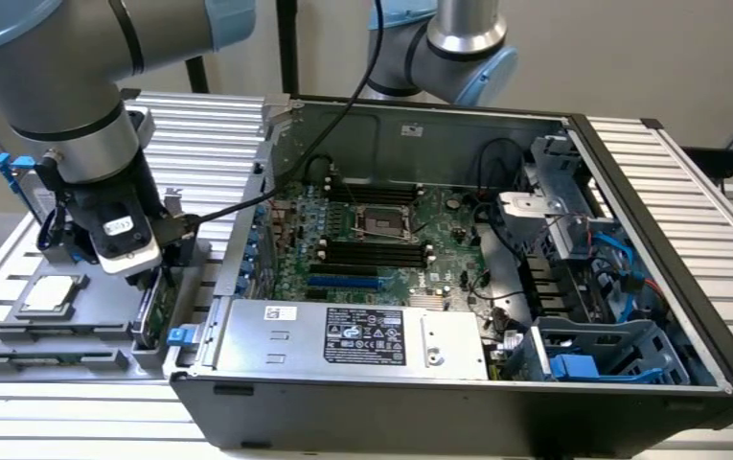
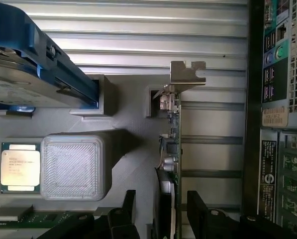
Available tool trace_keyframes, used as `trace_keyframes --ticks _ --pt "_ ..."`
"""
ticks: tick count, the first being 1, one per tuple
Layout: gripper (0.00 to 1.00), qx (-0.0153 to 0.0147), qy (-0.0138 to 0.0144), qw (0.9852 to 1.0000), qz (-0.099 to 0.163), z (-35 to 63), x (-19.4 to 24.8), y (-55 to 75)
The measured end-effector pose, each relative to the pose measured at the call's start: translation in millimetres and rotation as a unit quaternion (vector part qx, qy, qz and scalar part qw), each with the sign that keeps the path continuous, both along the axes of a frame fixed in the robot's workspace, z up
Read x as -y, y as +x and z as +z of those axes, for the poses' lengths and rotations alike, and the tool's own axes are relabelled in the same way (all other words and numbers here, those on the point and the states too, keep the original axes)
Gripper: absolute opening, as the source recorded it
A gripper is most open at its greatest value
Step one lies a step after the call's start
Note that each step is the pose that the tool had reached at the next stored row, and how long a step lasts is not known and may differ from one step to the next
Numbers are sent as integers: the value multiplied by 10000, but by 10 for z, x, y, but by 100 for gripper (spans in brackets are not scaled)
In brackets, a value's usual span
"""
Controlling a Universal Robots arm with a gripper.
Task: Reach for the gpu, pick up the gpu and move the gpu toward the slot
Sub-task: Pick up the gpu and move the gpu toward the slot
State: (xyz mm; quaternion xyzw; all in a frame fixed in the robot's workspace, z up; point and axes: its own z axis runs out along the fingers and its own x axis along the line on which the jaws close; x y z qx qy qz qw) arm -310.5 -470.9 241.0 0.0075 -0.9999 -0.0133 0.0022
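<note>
My gripper closes on the GPU now, since the fingers reach down on both sides of the GPU in the wrist view.
The gpu (image 2: 174,144) stands on edge in a grey holder (image 2: 133,124), green board edge-on, its silver bracket (image 2: 187,74) at the far end. My gripper (image 2: 163,214) is open, one black finger (image 2: 127,206) on each side of the card, with gaps to both. In the exterior view the gripper (image 1: 145,276) hangs low over the gpu (image 1: 150,309), on the holder to the exterior view's left of the open computer case (image 1: 673,316). The blue slot (image 1: 340,284) lies on the motherboard inside the case.
A square silver processor chip (image 2: 20,167) and a grey ribbed block (image 2: 73,167) sit on the holder beside the gpu. A hard drive with blue rails (image 2: 34,74) stands close by. A power supply (image 1: 340,335) lies along the case's near wall. A second arm (image 1: 462,48) is behind.
</note>
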Motion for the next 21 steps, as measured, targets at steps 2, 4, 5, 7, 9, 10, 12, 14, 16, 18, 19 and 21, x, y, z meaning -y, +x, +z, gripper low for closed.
trace_keyframes --ticks 2,4,5,7,9,10,12,14,16,18,19,21 --pt "45 -10 -1 10000 0 0 1 1" --pt "38 -12 -1 10000 -1 -1 0 2" --pt "38 -12 -1 10000 -1 -1 0 2" --pt "36 -12 -2 10000 -1 -1 1 2" --pt "30 -12 -3 10000 0 0 1 3" --pt "30 -12 -3 10000 0 0 1 3" --pt "27 -12 -2 10000 0 0 1 3" --pt "27 -12 -2 10000 0 0 1 3" --pt "27 -12 -2 10000 0 -1 1 3" --pt "27 -12 -2 10000 -1 0 0 2" --pt "27 -12 -1 10000 -1 0 0 2" --pt "27 -15 -1 10000 -1 15 0 2"
